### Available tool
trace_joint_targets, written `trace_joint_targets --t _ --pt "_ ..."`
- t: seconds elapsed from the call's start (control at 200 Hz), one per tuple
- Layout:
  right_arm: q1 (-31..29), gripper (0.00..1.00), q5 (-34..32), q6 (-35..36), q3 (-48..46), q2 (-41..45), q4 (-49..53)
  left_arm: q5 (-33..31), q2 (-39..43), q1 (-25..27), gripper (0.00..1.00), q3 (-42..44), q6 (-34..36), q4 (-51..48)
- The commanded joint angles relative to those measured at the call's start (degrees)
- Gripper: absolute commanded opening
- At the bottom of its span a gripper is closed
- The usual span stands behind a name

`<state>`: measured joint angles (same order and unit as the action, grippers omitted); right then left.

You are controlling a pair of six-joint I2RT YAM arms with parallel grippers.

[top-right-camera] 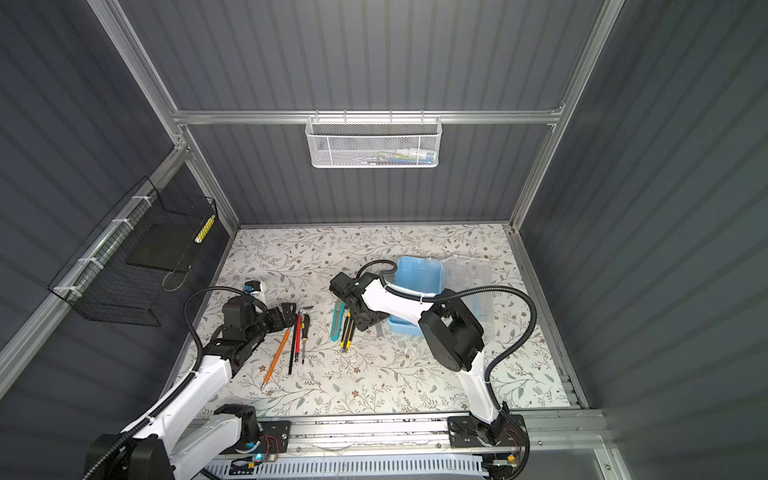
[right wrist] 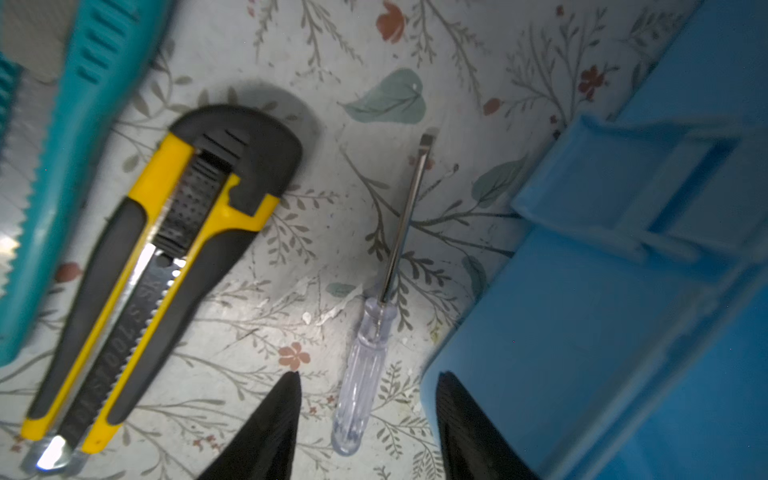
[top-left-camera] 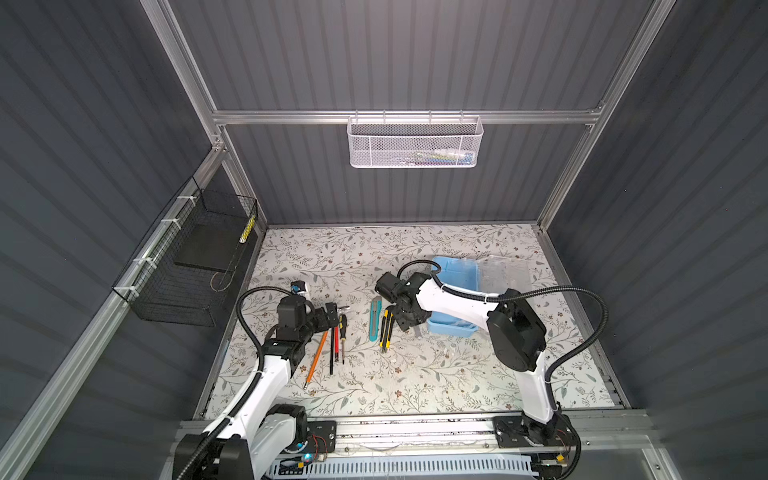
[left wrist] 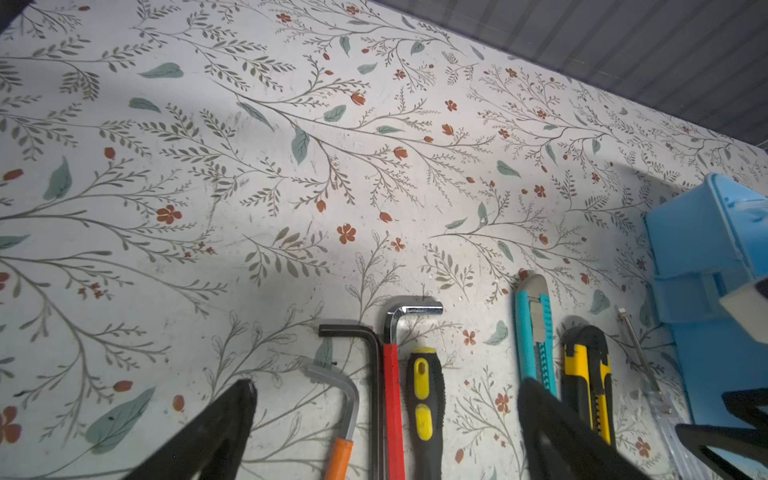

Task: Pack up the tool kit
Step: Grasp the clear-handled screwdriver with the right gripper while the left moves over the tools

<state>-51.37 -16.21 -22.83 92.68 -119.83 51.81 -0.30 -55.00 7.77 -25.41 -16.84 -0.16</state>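
My right gripper's fingers are above the clear handle (top-left-camera: 417,330) (right wrist: 362,382), so it is too early to close, as closing now would miss the handle. The right gripper lowers first.
The light-blue box (top-left-camera: 455,291) of the tool kit stands right of centre, its clear lid (top-left-camera: 505,270) swung open to the right. Beside it lie a clear-handled screwdriver (right wrist: 365,374), a yellow-black knife (right wrist: 158,257) and a teal knife (top-left-camera: 374,320). Further left lie a yellow-black screwdriver (left wrist: 424,399), a red-handled hex key (left wrist: 392,399), a black hex key (left wrist: 374,374) and an orange-handled one (left wrist: 345,407). My left gripper (left wrist: 386,384) hangs wide open over these. My right gripper (right wrist: 370,376) is open, its jaws either side of the clear handle, not touching it.
A white mesh basket (top-left-camera: 414,143) hangs on the rear rail. A black wire basket (top-left-camera: 195,266) is fixed to the left wall. A small white and blue camera (top-left-camera: 300,287) sits on the left arm's wrist. The box wall (right wrist: 623,332) is close beside my right gripper.
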Motion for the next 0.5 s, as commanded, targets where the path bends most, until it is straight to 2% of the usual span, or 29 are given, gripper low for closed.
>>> trace_joint_targets --t 0.0,0.275,0.495 --pt "0.15 0.56 -1.68 -2.86 -3.31 0.78 1.22 -3.34 1.19 -0.12 0.99 2.24 0.88 3.12" --pt "0.55 0.56 1.62 -1.8 -5.32 -0.05 -3.93 -2.51 2.65 -0.12 0.99 2.95 1.44 3.4" --pt "1.71 0.43 3.17 -1.6 -4.79 -0.97 -5.47 -2.98 1.18 -0.12 0.99 2.3 1.2 3.24"
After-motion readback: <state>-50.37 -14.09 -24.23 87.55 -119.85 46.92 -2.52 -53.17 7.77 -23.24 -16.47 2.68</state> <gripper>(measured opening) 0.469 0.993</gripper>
